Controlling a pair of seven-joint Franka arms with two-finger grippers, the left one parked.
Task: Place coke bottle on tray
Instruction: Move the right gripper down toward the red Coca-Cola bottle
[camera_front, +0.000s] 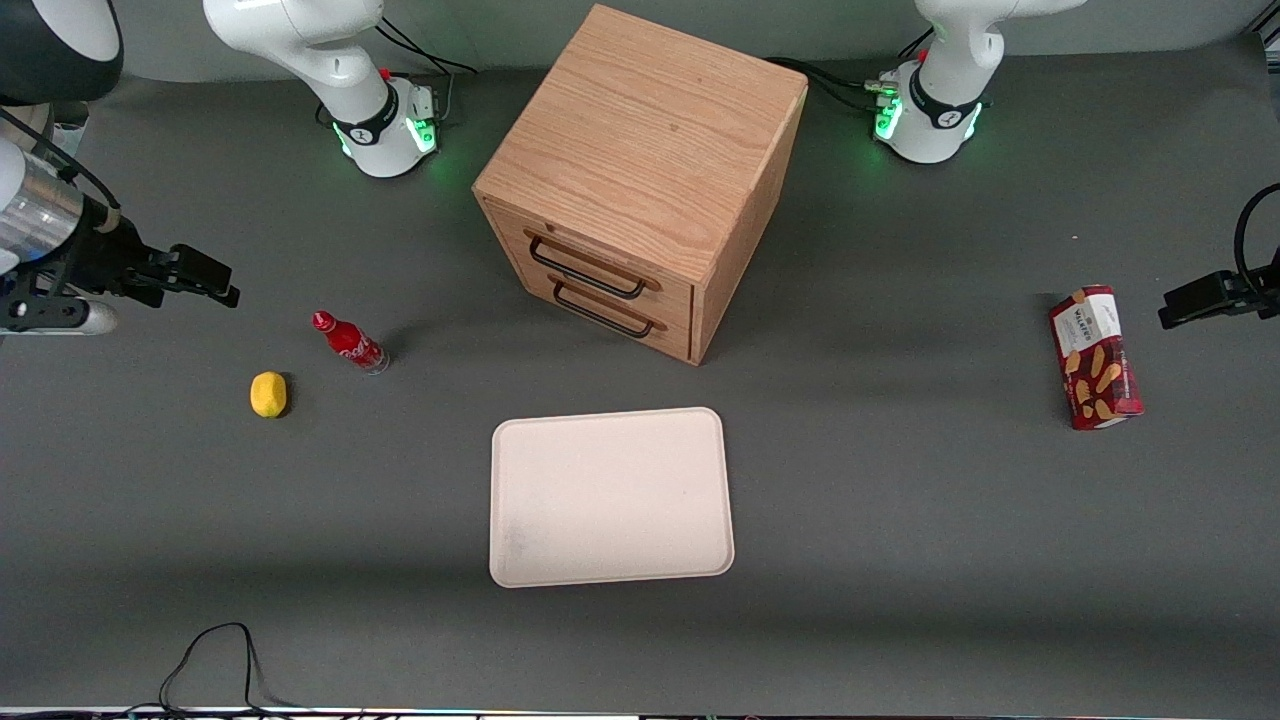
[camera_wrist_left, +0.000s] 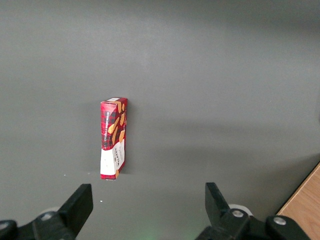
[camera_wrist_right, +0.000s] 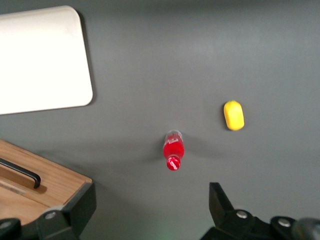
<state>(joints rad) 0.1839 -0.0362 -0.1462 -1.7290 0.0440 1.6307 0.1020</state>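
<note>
My right gripper grabs the bottle by its end with the cap next, to put the coke bottle on the tray.
The small red coke bottle with its red cap stands on the dark table, between the yellow lemon and the wooden drawer cabinet. It also shows in the right wrist view, upright and untouched. The cream tray lies flat and bare, nearer the front camera than the cabinet; its corner shows in the right wrist view. My right gripper hovers high above the table at the working arm's end, apart from the bottle. Its fingers stand wide apart and hold nothing.
The cabinet has two drawers with black handles, both shut. The lemon also shows in the right wrist view. A red biscuit box lies toward the parked arm's end. A black cable loops at the table's front edge.
</note>
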